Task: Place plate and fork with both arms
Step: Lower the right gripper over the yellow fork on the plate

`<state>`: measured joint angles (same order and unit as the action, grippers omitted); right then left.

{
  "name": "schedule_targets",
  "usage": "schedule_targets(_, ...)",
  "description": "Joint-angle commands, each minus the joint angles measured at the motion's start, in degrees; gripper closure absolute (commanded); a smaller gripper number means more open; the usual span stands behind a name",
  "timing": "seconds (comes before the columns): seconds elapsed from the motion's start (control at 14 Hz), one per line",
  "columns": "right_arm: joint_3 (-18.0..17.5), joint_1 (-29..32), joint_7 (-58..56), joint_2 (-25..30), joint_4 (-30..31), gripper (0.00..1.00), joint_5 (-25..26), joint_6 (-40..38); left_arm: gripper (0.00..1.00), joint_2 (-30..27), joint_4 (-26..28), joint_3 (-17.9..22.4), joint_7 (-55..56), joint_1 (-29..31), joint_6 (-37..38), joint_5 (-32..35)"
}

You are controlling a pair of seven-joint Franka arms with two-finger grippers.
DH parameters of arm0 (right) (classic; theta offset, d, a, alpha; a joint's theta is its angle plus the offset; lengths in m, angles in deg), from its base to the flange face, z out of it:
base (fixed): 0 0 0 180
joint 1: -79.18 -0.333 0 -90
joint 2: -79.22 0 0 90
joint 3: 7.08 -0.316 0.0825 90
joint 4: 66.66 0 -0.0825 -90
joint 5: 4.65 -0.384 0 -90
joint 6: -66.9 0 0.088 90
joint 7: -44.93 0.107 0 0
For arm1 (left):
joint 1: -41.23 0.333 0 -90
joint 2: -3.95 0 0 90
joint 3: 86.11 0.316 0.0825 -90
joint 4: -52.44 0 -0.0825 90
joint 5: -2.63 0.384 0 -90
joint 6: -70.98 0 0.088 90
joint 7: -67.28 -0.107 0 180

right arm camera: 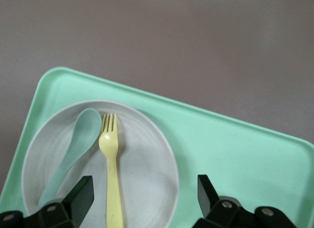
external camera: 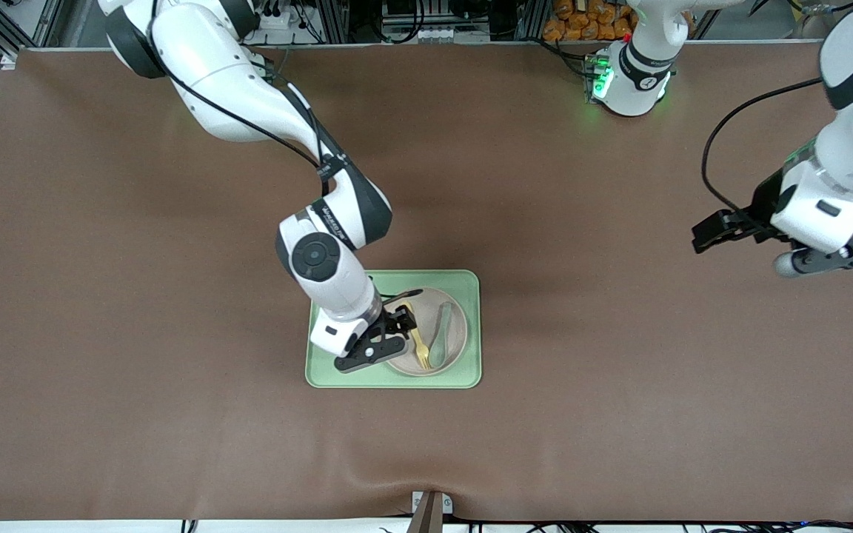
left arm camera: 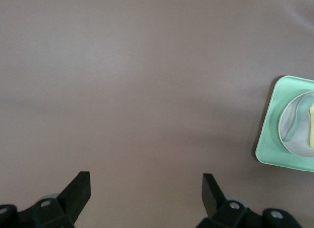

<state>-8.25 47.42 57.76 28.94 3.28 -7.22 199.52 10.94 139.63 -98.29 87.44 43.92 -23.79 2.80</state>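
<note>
I should take the yellow fork next with my right gripper and hold it by its handle (right arm camera: 113,198), so that I can place the fork.
The pale plate (external camera: 450,346) lies on the light-green tray (external camera: 471,285) in the middle of the table. The pale-yellow fork (external camera: 420,345) and a grey-green spoon (external camera: 441,334) lie side by side in the plate. My right gripper (external camera: 401,326) is open and low over the plate's edge, on the side toward the right arm's end. In the right wrist view its jaws (right arm camera: 144,196) straddle the plate (right arm camera: 147,154) with the fork (right arm camera: 112,164) just inside one finger. My left gripper (external camera: 708,231) is open and empty, up over bare table near the left arm's end.
The tray (right arm camera: 230,149) sits on a brown table cover. The left wrist view shows the tray (left arm camera: 269,139) far off, with the plate (left arm camera: 294,144) and fork (left arm camera: 311,127) in it. The table's front edge has a small bracket (external camera: 430,507).
</note>
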Motion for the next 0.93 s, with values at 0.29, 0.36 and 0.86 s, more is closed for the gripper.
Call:
schedule_targets(0.29, 5.64, -6.73, 0.52, -4.65, -3.58, 0.1, 1.51, -0.87, 0.0, -3.46, -1.23, -0.39, -4.25, 1.61, 4.25, 2.47)
schedule_targets(0.36, 5.65, -6.82, 0.52, -5.09, -3.58, 0.12, 1.68, -0.87, 0.0, -4.08, -1.23, -0.39, -4.33, 1.53, 5.47, 2.47)
schedule_targets(0.86, 5.82, -8.23, 0.61, -7.11, -3.67, 0.21, 2.91, -0.87, 0.0, -6.1, -1.14, -0.65, -4.86, 1.62, 6.8, 0.97)
